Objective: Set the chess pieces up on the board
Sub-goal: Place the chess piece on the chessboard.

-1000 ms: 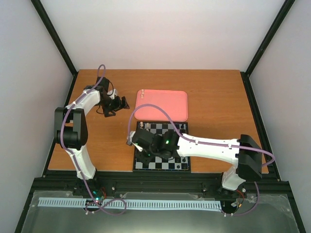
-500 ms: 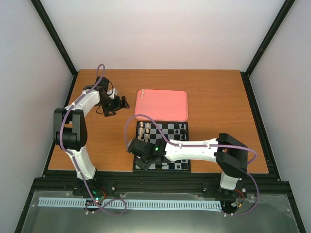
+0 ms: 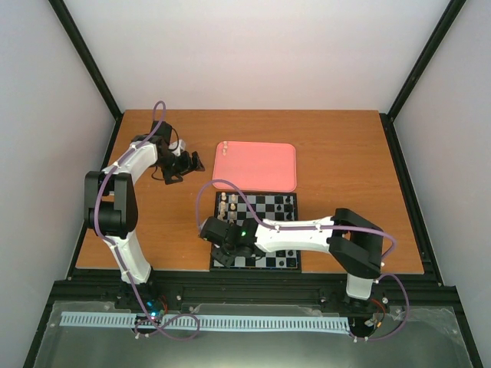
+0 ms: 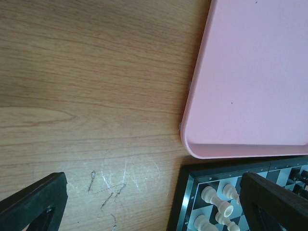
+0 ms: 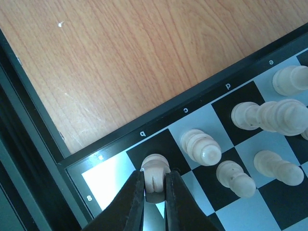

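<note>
The cream chess piece stands upright with its base in the black square and would land, so it is time for my right gripper to open now.
My right gripper (image 5: 155,186) is shut on a cream chess piece (image 5: 155,169), which it holds over the black square second from the corner of the board (image 5: 192,103). Several other cream chess pieces (image 5: 200,147) stand on nearby squares. Seen from the top, the right gripper (image 3: 223,250) is at the near left corner of the board (image 3: 275,208), and cream pieces (image 3: 223,202) stand at its far left. My left gripper (image 3: 189,163) is open over bare table left of the tray, its fingers (image 4: 33,202) wide apart with nothing between them.
A pink tray (image 3: 257,165) lies just beyond the board; its corner (image 4: 250,72) fills the upper right of the left wrist view, next to the board's edge (image 4: 185,202). Black frame posts stand at the table's sides. A black rail runs along the near edge.
My right arm has drawn back toward the near left corner of the board with the piece, uncovering the cream pieces at the far left. The left arm has not moved.
</note>
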Tool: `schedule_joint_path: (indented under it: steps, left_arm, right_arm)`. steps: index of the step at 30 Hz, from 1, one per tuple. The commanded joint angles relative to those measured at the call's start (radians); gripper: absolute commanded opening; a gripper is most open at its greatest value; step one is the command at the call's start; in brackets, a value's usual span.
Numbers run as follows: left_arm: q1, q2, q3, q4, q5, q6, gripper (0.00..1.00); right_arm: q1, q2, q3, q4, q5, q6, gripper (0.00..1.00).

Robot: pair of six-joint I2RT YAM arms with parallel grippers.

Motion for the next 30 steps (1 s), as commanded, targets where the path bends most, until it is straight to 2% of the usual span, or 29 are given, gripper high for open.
schedule_joint_path:
  steps: [1,15,25,30]
  left_arm:
    - [0.0,-0.03,0.014,0.017,0.01,-0.005,1.0]
    - [0.002,-0.034,0.011,0.013,0.005,-0.001,1.0]
    - [0.0,-0.034,0.014,0.01,0.002,0.0,1.0]
    - [0.0,-0.031,0.016,0.01,0.003,0.0,1.0]
  right_arm:
    - [-0.021,0.015,0.005,0.024,-0.014,0.014,0.06]
    - [-0.029,0.03,0.015,0.021,-0.059,-0.018,0.07]
    - [-0.03,0.048,0.034,0.006,-0.035,-0.024,0.1]
    - [-0.03,0.033,0.026,0.007,-0.041,-0.035,0.26]
